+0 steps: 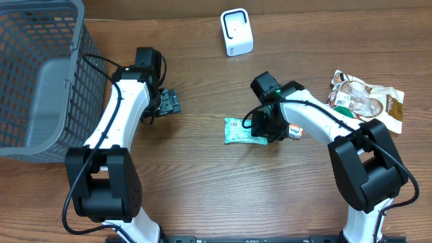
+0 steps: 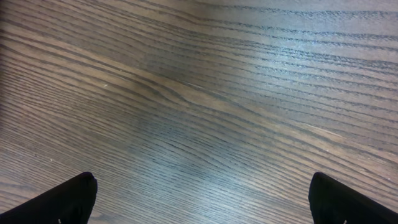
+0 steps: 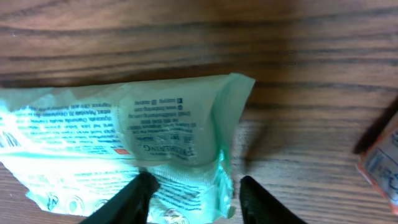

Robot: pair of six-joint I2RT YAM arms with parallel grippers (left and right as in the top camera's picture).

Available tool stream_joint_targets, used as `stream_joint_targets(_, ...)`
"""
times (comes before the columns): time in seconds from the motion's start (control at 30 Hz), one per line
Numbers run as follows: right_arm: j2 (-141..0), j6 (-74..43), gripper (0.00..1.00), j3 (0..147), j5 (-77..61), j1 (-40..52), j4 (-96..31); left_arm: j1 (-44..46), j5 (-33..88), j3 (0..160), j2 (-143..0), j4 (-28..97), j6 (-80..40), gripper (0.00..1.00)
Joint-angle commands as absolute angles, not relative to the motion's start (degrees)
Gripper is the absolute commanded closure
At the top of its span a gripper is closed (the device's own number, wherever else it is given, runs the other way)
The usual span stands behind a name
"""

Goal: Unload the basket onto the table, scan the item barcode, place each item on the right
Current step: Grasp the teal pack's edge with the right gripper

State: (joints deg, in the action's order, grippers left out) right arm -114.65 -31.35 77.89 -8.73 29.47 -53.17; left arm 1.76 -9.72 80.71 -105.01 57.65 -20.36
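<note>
I should next take hold of the packet with my right gripper by the crimped end farthest from the barcode (image 1: pixel 264 140) (image 3: pixel 214 182), so the barcode stays uncovered to scan.
The item, a pale green printed packet (image 1: pixel 241 131), lies flat on the wooden table at centre. My right gripper (image 1: pixel 273 128) is down at its right end. In the right wrist view the packet (image 3: pixel 124 124) fills the left half, and the right gripper (image 3: pixel 196 180) straddles its crimped right edge: one finger rests over the packet, the other stands on bare wood just past the edge, with a gap still showing. A white scanner (image 1: pixel 237 32) stands at the back. My left gripper (image 1: pixel 167 102) hangs wide open over bare wood (image 2: pixel 202 186), with nothing between its fingers.
A grey mesh basket (image 1: pixel 40 74) fills the back left corner. Brown and white snack packets (image 1: pixel 368 100) lie at the right edge. A small orange-and-white pack (image 1: pixel 294 131) lies just right of my right gripper, also seen as an orange-edged pack (image 3: pixel 382 165).
</note>
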Motion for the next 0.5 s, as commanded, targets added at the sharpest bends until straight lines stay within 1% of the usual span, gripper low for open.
stream_joint_targets(0.0,-112.99,-30.89,0.5,78.83,-9.26,28.77,-53.84,1.85,-10.48,80.66,-104.14,57.69,-19.7,0.0)
stream_joint_targets(0.07,-112.03,-29.89,0.48,79.09,-9.1,28.45,-53.82,1.85,-10.48,80.66,-104.14,57.67,-19.7,0.0)
stream_joint_targets(0.2,-111.22,-29.91,0.38,79.11,-9.15,27.57,-53.82,1.85,-10.48,80.66,-104.14,57.69,-19.7,0.0)
stream_joint_targets(0.33,-111.22,-29.87,0.34,79.11,-9.26,27.2,-53.76,1.85,-10.5,80.66,-104.14,57.67,-19.7,0.0)
stream_joint_targets(0.47,-111.22,-26.63,0.32,79.11,-14.26,27.18,-52.21,1.85,-10.48,80.66,-104.14,57.69,-19.7,0.0)
